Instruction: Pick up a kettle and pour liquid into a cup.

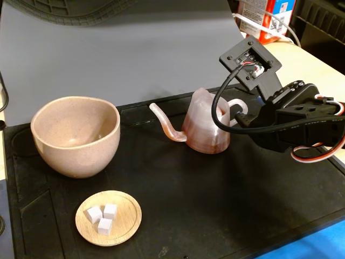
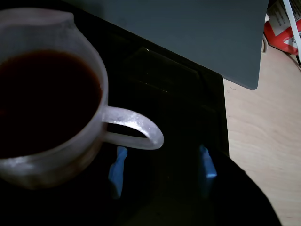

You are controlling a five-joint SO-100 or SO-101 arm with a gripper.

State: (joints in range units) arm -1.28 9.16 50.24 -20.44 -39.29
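I should next grab the kettle by its white loop handle (image 1: 243,105) to lift it and pour into the cup, because reddish-brown liquid (image 1: 207,141) shows through the lower body of the kettle.
The pinkish translucent kettle (image 1: 205,125) stands upright on the black mat (image 1: 226,205), with its thin spout pointing left toward the beige speckled cup (image 1: 75,135). Reddish-brown liquid (image 1: 207,141) shows through the kettle's lower body. It looks dark from above in the wrist view (image 2: 42,99). My gripper (image 1: 237,114) is at the kettle's right side by the white loop handle (image 2: 138,129). In the wrist view the gripper (image 2: 162,165) is open. Its blue-tipped fingers (image 2: 117,169) are spread just short of the handle and not touching it. The cup looks empty.
A small flat wooden dish (image 1: 126,224) holding three white cubes lies in front of the cup. A grey backdrop (image 1: 135,59) stands behind the mat. A light wooden tabletop (image 2: 263,141) and a red box (image 1: 267,21) lie to the right.
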